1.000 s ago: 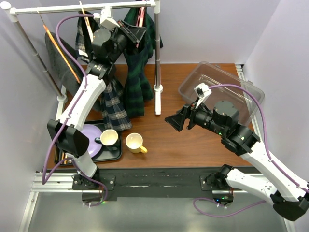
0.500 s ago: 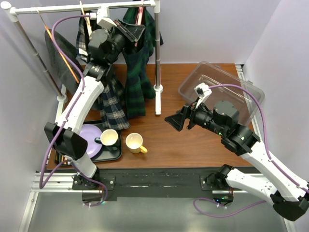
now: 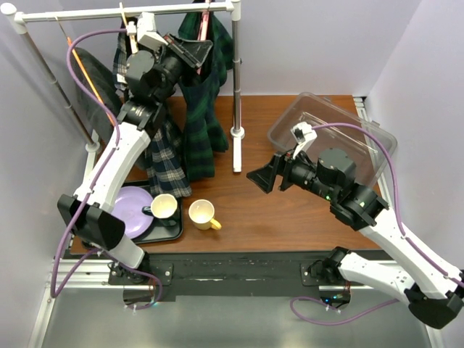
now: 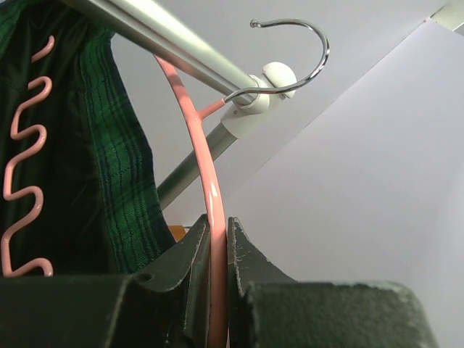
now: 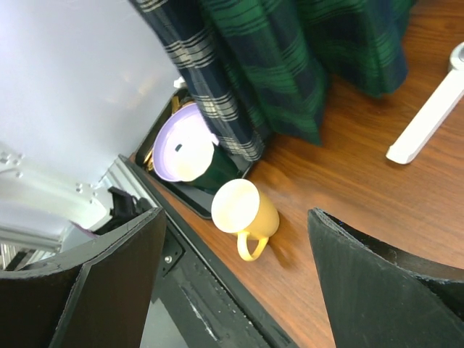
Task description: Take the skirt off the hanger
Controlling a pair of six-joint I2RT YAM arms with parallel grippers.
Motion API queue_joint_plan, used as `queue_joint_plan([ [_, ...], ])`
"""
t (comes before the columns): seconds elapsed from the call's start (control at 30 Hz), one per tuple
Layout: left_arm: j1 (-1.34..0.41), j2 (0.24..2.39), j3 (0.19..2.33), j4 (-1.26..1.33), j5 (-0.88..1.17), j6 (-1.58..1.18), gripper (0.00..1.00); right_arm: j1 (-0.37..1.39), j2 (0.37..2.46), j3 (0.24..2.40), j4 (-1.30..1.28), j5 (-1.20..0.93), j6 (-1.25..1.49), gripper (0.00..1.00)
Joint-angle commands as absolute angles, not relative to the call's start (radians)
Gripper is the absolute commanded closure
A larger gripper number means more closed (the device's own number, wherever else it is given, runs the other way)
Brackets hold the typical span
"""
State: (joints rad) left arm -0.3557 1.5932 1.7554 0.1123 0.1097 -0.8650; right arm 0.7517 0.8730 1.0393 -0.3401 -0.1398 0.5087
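Note:
The green plaid skirt (image 3: 204, 109) needs to come off the hanger, so my right gripper should next grab it by its loose side below the pink hanger and pull.
A dark green plaid skirt (image 3: 204, 109) hangs on a pink hanger (image 4: 210, 188) held by my left gripper, its hook off the rack's top rail (image 3: 174, 10). The skirt also shows in the left wrist view (image 4: 87, 167) and the right wrist view (image 5: 290, 65). The hanger's metal hook (image 4: 304, 58) stands above the rail, near its white end fitting. My left gripper (image 3: 194, 51) is up at the rail, shut on the pink hanger's arm (image 4: 216, 290). My right gripper (image 3: 262, 176) is open and empty above the table's middle, pointing left toward the skirt.
A second, navy plaid skirt (image 3: 163, 156) hangs to the left. The rack's white post (image 3: 235, 94) stands on the table. A yellow mug (image 3: 202, 214), a dark green mug (image 3: 164, 208) and a purple plate (image 3: 130, 210) on a black tray sit at front left. A clear bin (image 3: 330, 127) is at right.
My left gripper has risen and moved slightly left with the pink hanger, lifting the green skirt and its hook off the rail. My right gripper has barely shifted.

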Motion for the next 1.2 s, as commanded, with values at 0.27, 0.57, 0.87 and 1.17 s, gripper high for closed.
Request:
queue_joint_plan([
  [0.27,-0.364,1.431,1.684,0.319,0.064,-0.992,1.0,0.752,1.041,1.276,-0.318,-0.034,0.552,0.15],
  [0.57,-0.377,1.379,1.624,0.336,0.015,-1.054,1.0,0.794,1.254,1.468,-0.307,0.027,0.526,0.01],
  [0.87,-0.396,1.401,1.687,0.296,0.003,-1.046,1.0,0.903,1.397,1.549,-0.164,0.095,0.425,0.02],
  [1.17,-0.4,1.384,1.687,0.288,-0.04,-1.061,1.0,0.973,1.505,1.56,-0.084,0.241,0.324,0.03],
])
